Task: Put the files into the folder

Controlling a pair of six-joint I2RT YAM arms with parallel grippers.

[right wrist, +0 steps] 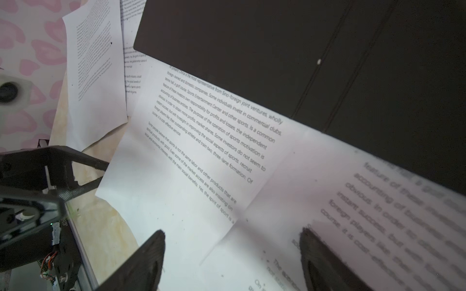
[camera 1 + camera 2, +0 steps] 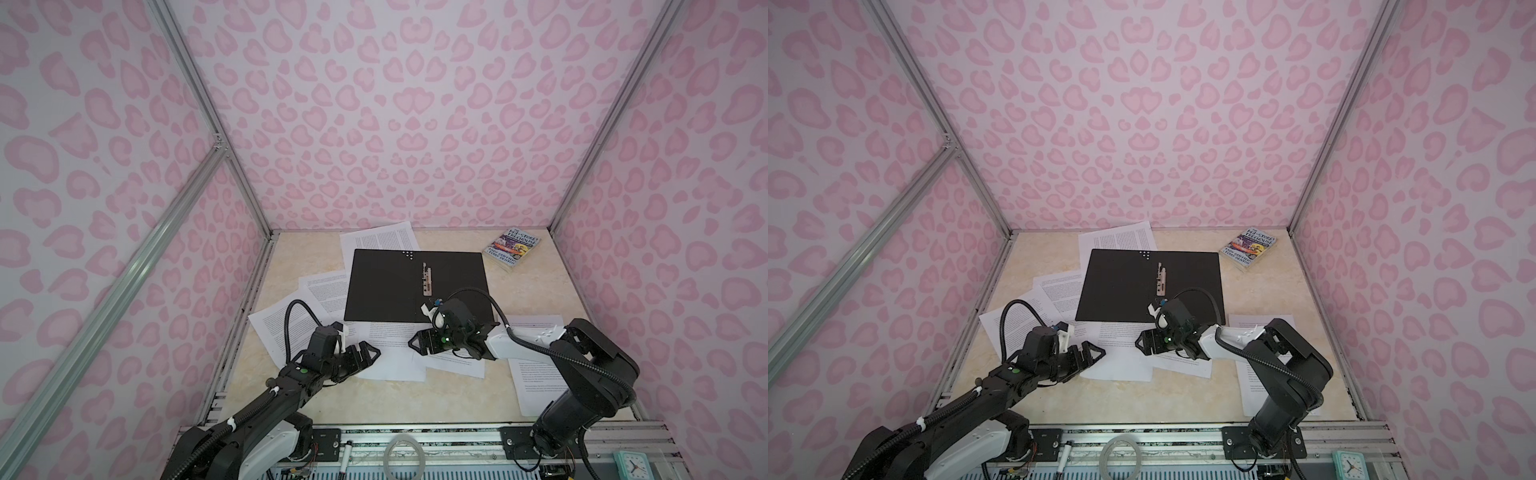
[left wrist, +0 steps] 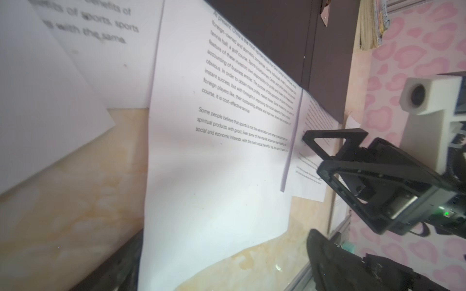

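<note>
My left gripper grabs the front sheet by its side edge near the blank corner next, to lay it into the folder (image 2: 415,286).
The folder (image 2: 415,286) (image 2: 1150,284) lies open and flat at mid-table, black inside up, its metal clip (image 2: 428,280) on the spine. The files, several white printed sheets, lie scattered around it: one behind (image 2: 378,239), some at its left (image 2: 274,328), two overlapping in front (image 2: 390,361) (image 1: 191,156), one at the right (image 2: 536,374). My left gripper (image 2: 372,356) (image 3: 227,272) stands open at the front sheet's (image 3: 214,176) left edge. Facing it, my right gripper (image 2: 415,345) (image 1: 232,252) is open low over the overlapping sheets, holding nothing.
A small colourful paperback book (image 2: 513,248) lies at the back right corner. Pink patterned walls close in three sides. Along the front rail sit a tape ring (image 2: 405,455), a pen (image 2: 345,453) and a small clock (image 2: 631,465).
</note>
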